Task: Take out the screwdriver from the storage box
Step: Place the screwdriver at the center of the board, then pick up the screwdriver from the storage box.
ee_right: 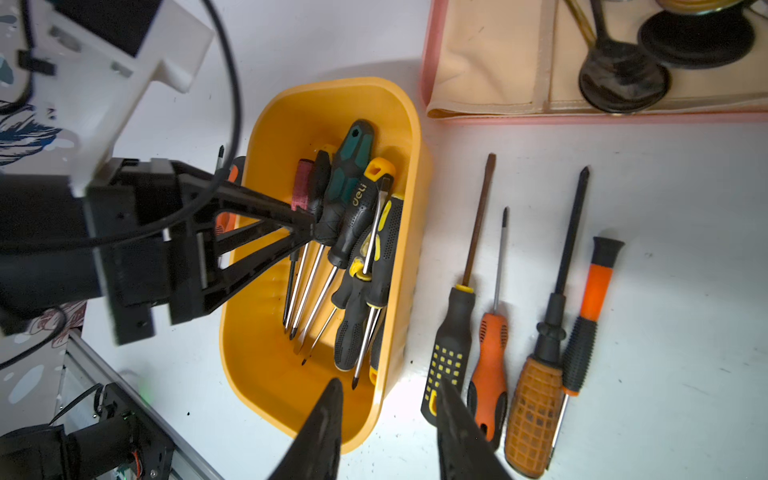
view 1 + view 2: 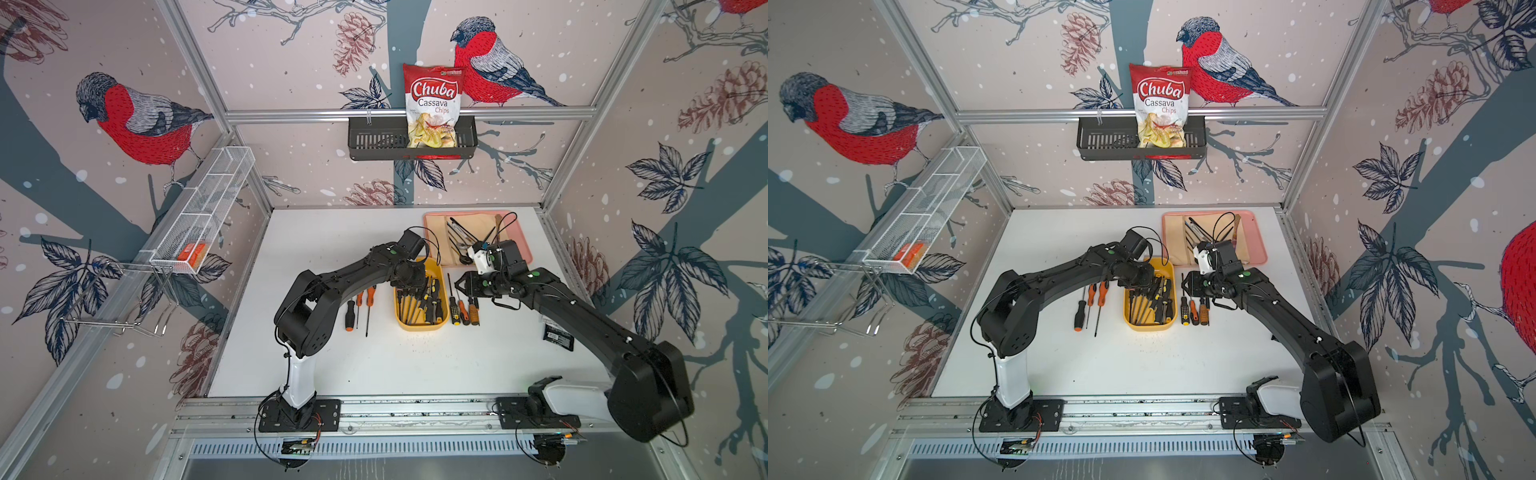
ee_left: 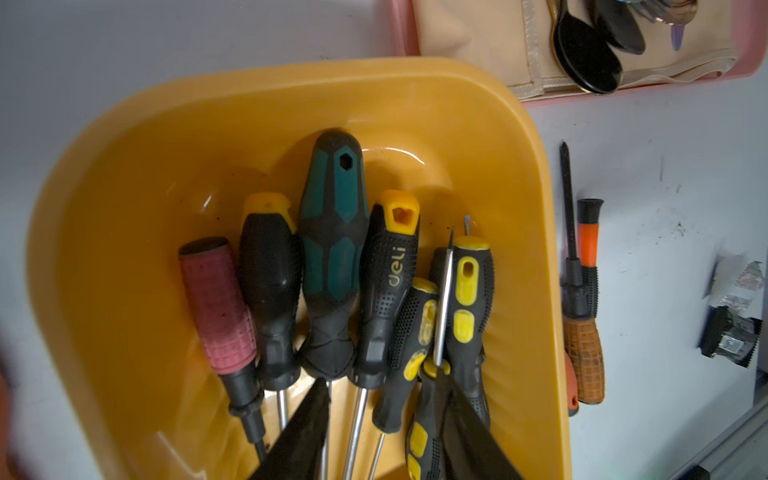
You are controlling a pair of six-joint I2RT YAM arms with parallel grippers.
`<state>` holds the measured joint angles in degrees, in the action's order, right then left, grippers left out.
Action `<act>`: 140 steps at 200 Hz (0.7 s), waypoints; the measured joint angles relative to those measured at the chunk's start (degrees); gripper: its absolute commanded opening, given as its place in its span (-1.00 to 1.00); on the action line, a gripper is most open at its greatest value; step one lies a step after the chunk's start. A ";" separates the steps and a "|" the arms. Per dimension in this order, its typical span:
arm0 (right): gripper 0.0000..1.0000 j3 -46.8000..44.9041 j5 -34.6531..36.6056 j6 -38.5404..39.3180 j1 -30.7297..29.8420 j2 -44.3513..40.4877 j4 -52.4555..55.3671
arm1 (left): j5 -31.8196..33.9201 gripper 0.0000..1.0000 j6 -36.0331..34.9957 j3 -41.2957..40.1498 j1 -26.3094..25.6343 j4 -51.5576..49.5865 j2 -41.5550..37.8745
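My left gripper picks up the teal screwdriver among the crowded handles in the box next, by its neck, where the screwdriver's handle meets its stem.
The yellow storage box stands mid-table with several screwdrivers lying in it: teal, red and black-yellow handles. My left gripper hovers above the box, open, its fingers over the shafts and a black-yellow handle. In the right wrist view its tips sit at the necks of the handles. My right gripper hangs open and empty over the box's right edge, beside the black-yellow screwdriver on the table.
Three screwdrivers lie left of the box and several lie right of it. A pink tray with a cloth roll and utensils sits behind. A small black packet lies at the right. A black basket hangs on the back wall.
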<state>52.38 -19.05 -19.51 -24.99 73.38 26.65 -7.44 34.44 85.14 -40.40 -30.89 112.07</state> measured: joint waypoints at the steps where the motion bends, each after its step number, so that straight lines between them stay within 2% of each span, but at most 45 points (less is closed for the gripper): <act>1: -0.23 -0.04 -0.11 0.00 0.00 -0.13 -0.02 | -0.02 -0.12 0.00 0.09 0.00 -0.04 0.11; 54: -0.22 -1.36 -2.16 0.02 -0.09 -2.62 -1.29 | 3.04 -0.16 -0.11 4.35 -0.37 -3.15 5.09; 140: -0.22 -2.32 -2.56 0.00 -0.09 -2.84 -2.25 | 4.92 -0.27 -0.39 4.98 -0.55 -4.37 7.98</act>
<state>50.06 -21.61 -19.51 -25.08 70.54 24.40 -2.52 34.04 90.13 -40.95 -35.27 120.05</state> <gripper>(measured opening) 0.391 0.364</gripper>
